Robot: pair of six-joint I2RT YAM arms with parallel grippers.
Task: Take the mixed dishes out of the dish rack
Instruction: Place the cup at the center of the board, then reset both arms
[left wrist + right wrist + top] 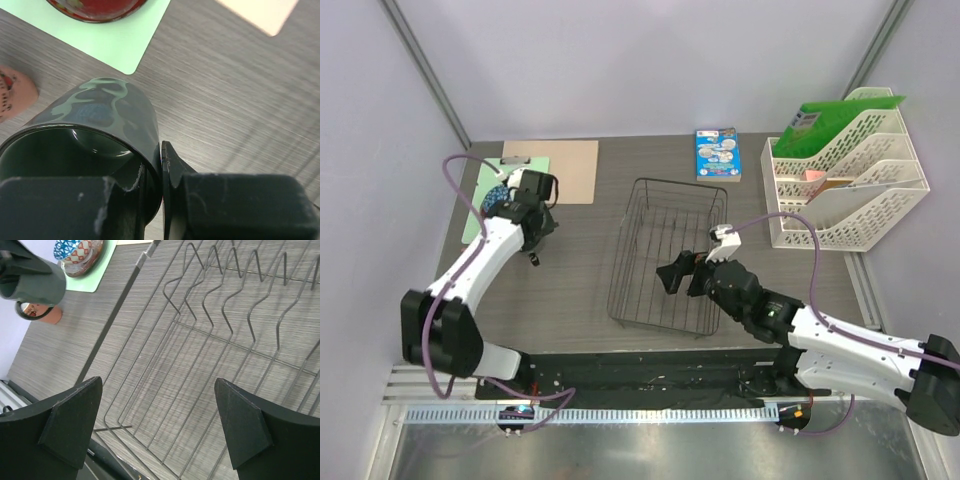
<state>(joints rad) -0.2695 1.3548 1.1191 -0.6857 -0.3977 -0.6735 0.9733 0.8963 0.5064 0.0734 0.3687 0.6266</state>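
My left gripper should keep holding the mug for now, and lower it about 9 cm and move it about 4 cm outward before letting go. The grey-green mug [100, 115] hangs above the table beside the mat's corner and would fall if I opened now.
My left gripper [152, 165] is shut on the rim of the grey-green mug [100, 115], one finger inside and one outside. It holds the mug over the table left of the dish rack [665, 255]; the mug [32, 282] also shows in the right wrist view. Beside it are the salmon-pink cup [12, 97] and the dark red plate [95, 10] on a green mat [125, 45]. The patterned bowl [77, 252] sits on that mat too. My right gripper [157, 390] hangs open over the near part of the rack [210, 355], nothing between its fingers. No dishes show in the rack.
A tan clipboard [565, 170] lies behind the green mat [472, 222]. A blue booklet [718, 155] lies behind the rack. A white tiered file tray [840, 190] with a green folder stands at the back right.
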